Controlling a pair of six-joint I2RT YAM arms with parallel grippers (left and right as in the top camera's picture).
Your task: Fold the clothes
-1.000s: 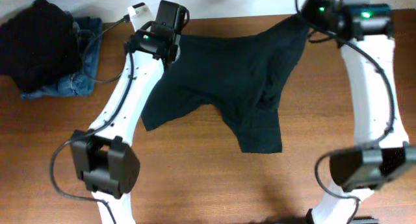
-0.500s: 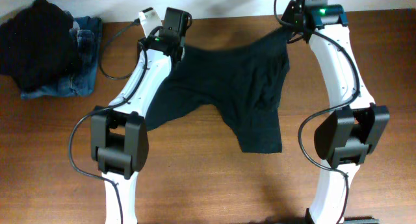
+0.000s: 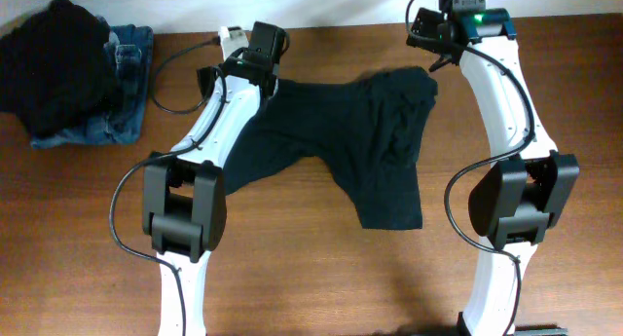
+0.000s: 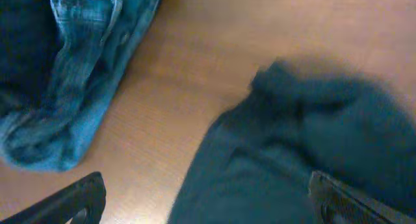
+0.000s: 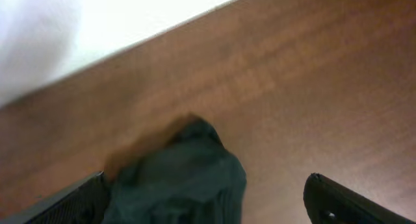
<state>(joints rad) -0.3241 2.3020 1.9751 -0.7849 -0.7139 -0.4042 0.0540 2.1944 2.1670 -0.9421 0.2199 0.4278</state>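
Note:
The right gripper should close and press its fingertips on the right part (image 3: 421,84) of the dark T-shirt (image 3: 341,141) next, then slide to the right, to straighten the crumpled T-shirt for folding.
The clothes, a very dark T-shirt (image 3: 341,141), lie crumpled on the brown table (image 3: 311,278), with one end trailing toward the front. My left gripper (image 3: 255,65) hovers over the shirt's far left corner. In the left wrist view it (image 4: 208,211) is open, and the dark cloth (image 4: 299,146) lies loose between and beyond its fingertips (image 4: 81,197). My right gripper (image 3: 435,46) is above the far right corner. In the right wrist view it (image 5: 208,211) is also open, with a bunched corner of cloth (image 5: 182,178) lying under the gap, apart from the fingers (image 5: 341,199).
Blue denim jeans (image 3: 122,93) with a black garment (image 3: 58,68) piled on them sit at the far left; the jeans (image 4: 78,74) show close by in the left wrist view. The table's far edge (image 5: 130,45) meets a white wall just beyond the right gripper.
Both grippers went from shut to open and let go of the shirt's far corners. The cloth dropped and slackened on the table, and both arms came down closer to the table.

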